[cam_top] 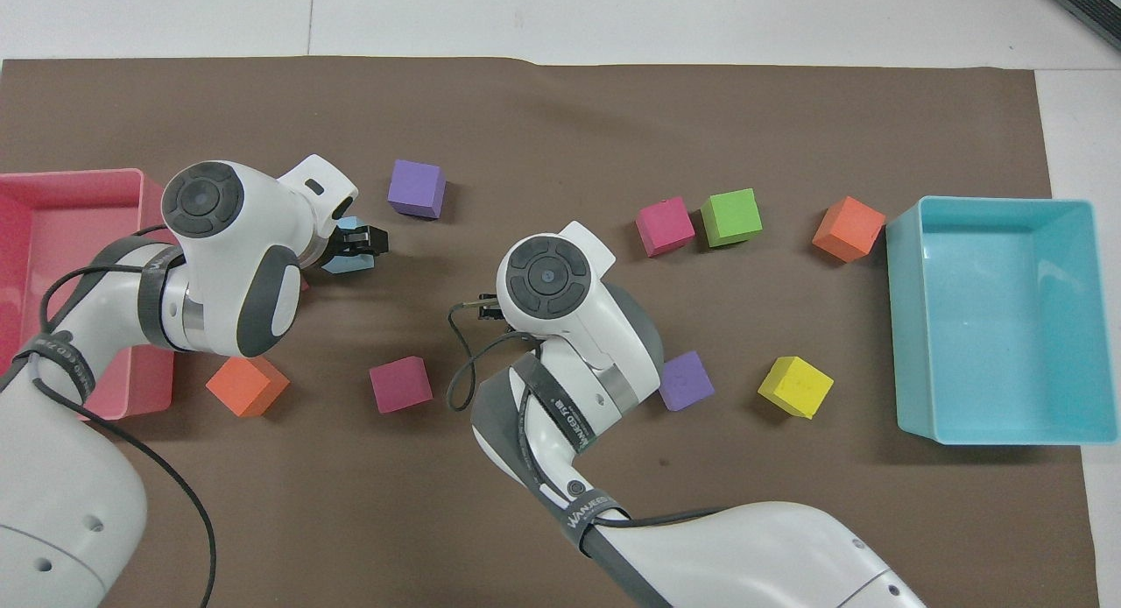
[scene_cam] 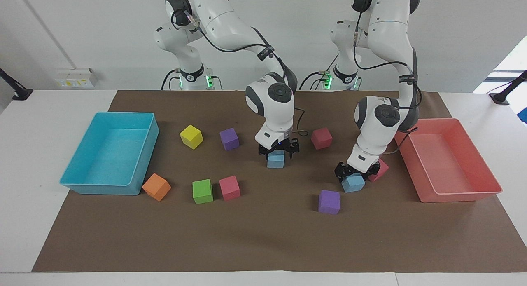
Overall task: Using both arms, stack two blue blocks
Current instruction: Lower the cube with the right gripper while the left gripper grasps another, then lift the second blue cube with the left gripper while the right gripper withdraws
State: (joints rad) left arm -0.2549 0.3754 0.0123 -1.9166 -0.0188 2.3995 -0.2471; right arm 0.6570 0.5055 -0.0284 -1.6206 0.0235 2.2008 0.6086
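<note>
My left gripper's fingers are down around the blue block [cam_top: 349,262] on the brown mat and should close on it.
One blue block [scene_cam: 276,160] sits on the brown mat mid-table. My right gripper [scene_cam: 278,151] is down over it, fingers open and astride its top; in the overhead view the right hand [cam_top: 547,275] hides this block. The other blue block [scene_cam: 353,183] lies on the mat toward the left arm's end, beside a pink cube [scene_cam: 382,169]. My left gripper [scene_cam: 356,173] is low over this block and partly covers it; both also show in the overhead view, the block [cam_top: 350,259] under the gripper [cam_top: 355,240].
A purple cube [scene_cam: 329,202] lies close to the left gripper's block, farther from the robots. A magenta cube [scene_cam: 321,138] lies between the two hands. A pink tray [scene_cam: 453,195] and a turquoise tray [scene_cam: 99,187] stand at the table's ends. Several other cubes lie scattered, among them green [scene_cam: 202,191] and yellow [scene_cam: 191,136].
</note>
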